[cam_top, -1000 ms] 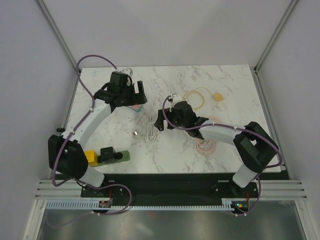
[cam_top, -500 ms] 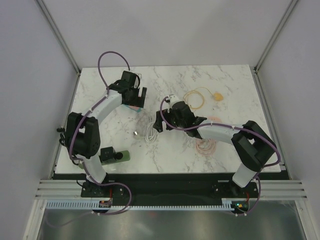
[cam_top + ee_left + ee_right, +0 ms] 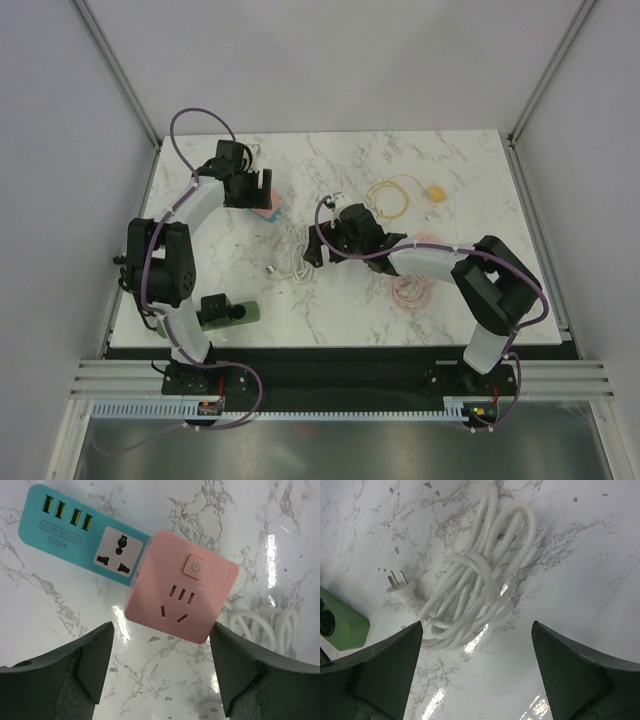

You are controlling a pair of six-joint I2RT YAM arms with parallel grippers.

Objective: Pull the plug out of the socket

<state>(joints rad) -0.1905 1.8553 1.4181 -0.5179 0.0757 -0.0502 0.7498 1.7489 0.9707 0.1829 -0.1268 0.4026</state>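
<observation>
My left gripper will go to the pink socket cube [image 3: 180,587] and grab it by its opposite sides to pull the cube off the teal socket strip [image 3: 65,535], and my right gripper will go to the end of the strip.
A pink socket cube [image 3: 180,600] butts against the right end of a teal socket strip [image 3: 65,535] with several USB ports; whether one is plugged into the other I cannot tell. My left gripper [image 3: 161,640] hangs open just near of the cube [image 3: 267,212], with nothing between its fingers. A coiled white cable [image 3: 475,580] lies mid-table [image 3: 298,258]. Its white plug [image 3: 402,587] rests loose on the marble with bare prongs, at the coil's near left [image 3: 272,268]. My right gripper [image 3: 476,630] stands open beside the coil, empty.
A green block [image 3: 245,312] with a black part sits near the front left edge. A yellow cable loop [image 3: 395,195] lies at the back right. A pink cable coil [image 3: 410,290] lies under the right arm. Walls stand close on both sides.
The left arm folded its elbow back and its gripper moved left, uncovering the pink cube, jaws narrowing slightly. The right gripper crept a little left toward the cable coil.
</observation>
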